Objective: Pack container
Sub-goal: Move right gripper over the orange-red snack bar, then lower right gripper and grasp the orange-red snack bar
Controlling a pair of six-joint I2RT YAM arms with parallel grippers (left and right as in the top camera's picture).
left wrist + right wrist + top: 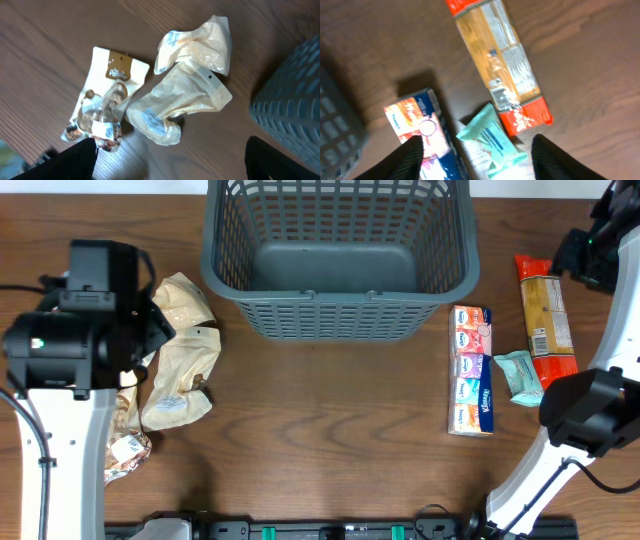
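Observation:
The long pasta packet (546,320) (498,57) has to go into the container, so my right gripper needs to grab it across its middle and leave its red ends free.
The container (340,315), a dark grey slotted basket, stands at the back centre with nothing inside; its corner shows in the left wrist view (295,95). My left gripper (172,165) is open above bare wood, just short of two crumpled beige pouches (175,105) and a clear nut packet (110,100). From overhead, the left arm (90,320) covers part of that pile (180,370). My right gripper (480,160) is open, hovering over the far end of a red-ended pasta packet, beyond a teal packet (492,140) beside a tissue pack (417,125). Neither gripper holds anything.
A long pasta packet with red ends (545,320) lies right of the teal packet (520,375) and the tissue pack (472,370). The right arm (590,410) hangs over the table's right edge. Bare wood (330,430) lies in front of the container.

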